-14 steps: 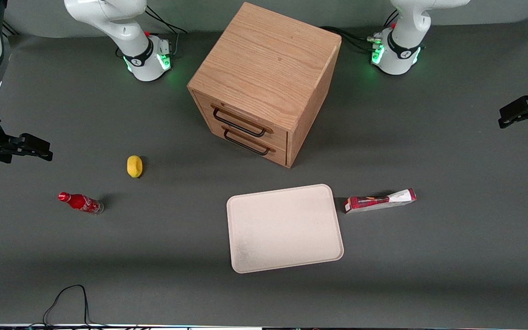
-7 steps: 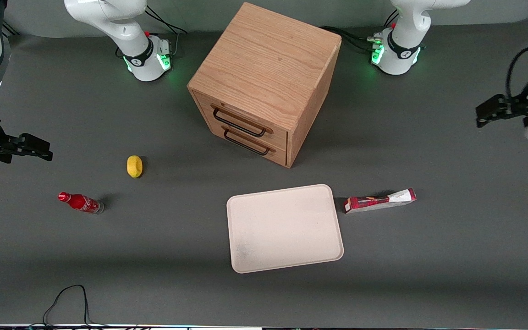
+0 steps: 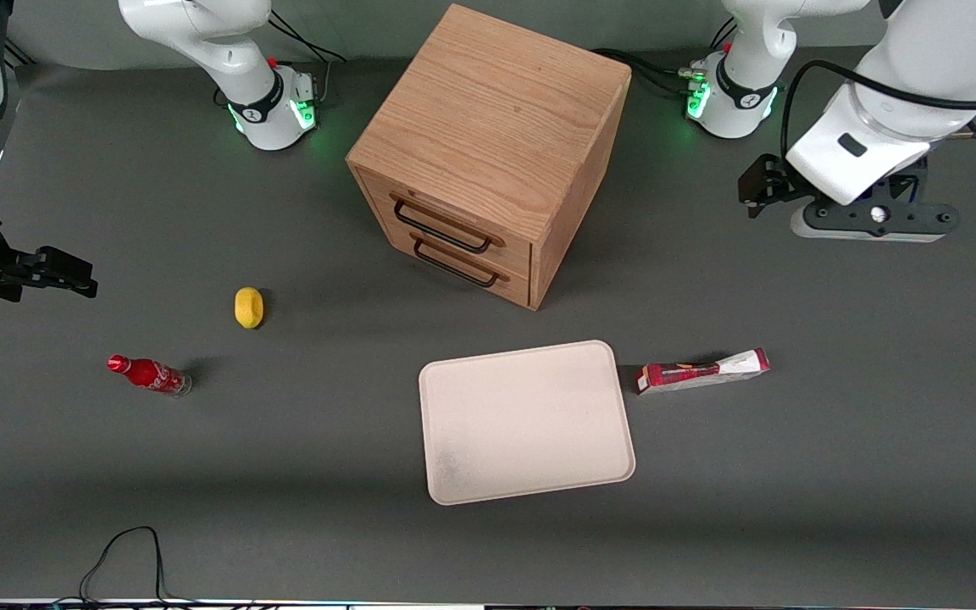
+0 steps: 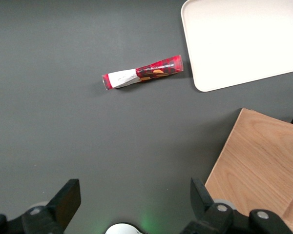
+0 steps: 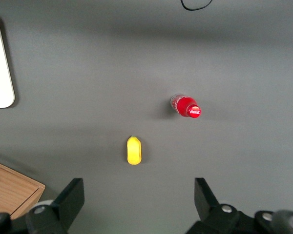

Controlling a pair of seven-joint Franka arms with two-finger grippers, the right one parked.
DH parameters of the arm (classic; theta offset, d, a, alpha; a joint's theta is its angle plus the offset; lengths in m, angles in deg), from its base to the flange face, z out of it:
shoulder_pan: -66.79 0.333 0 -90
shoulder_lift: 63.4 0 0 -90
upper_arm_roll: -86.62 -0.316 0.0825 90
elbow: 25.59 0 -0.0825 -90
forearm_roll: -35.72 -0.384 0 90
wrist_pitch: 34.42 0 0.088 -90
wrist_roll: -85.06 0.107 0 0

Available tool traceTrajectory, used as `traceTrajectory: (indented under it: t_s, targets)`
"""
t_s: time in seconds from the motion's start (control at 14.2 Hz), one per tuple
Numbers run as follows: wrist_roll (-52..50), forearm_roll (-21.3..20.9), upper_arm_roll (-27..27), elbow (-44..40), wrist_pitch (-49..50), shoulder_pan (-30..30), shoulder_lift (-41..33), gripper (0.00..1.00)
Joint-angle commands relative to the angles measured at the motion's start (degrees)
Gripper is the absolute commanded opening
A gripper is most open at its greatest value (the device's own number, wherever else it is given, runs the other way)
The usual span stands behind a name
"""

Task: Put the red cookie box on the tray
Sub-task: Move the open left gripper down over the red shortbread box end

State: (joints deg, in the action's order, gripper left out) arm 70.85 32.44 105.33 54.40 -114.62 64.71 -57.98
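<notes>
My left gripper grabs the cookie box's middle (image 3: 704,373) next, since the box lies long and slim from its dark-red end to its white end (image 3: 745,365).
The red cookie box (image 3: 700,373) (image 4: 142,78) lies flat on the grey table, its dark-red end close beside the tray's edge and its white end pointing toward the working arm's end. The pale cream tray (image 3: 526,424) (image 4: 244,39) sits bare in front of the wooden cabinet, nearer the front camera. My left gripper (image 3: 873,222) (image 4: 134,197) hangs high above the table, farther from the front camera than the box and well apart from it. It is open, and only bare table shows between its fingers.
A wooden drawer cabinet (image 3: 488,144) (image 4: 259,165) with two black handles stands mid-table. Toward the parked arm's end lie a yellow lemon (image 3: 248,307) (image 5: 134,150) and a small red cola bottle (image 3: 149,374) (image 5: 185,106). A black cable (image 3: 124,551) loops at the front edge.
The left arm has swung in from the table's edge toward the middle, so its gripper now hangs over the table nearer the cabinet. The box and tray have not moved.
</notes>
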Motion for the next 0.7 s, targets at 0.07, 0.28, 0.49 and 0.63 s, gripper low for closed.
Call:
traceTrajectory:
  t_s: [0.07, 0.28, 0.49, 0.63]
  targets:
    - [18.4, -1.0, 1.8, -3.3, 2.1, -0.2, 2.7, 0.99]
    - [45.8, -0.6, -0.8, -3.3, -0.3, 1.8, 6.3, 0.99]
    - [52.3, -0.2, -1.3, -2.7, -4.3, 2.7, 10.3, 1.00]
    - [61.4, -0.4, -1.4, -2.6, -7.4, 2.8, 14.2, 0.99]
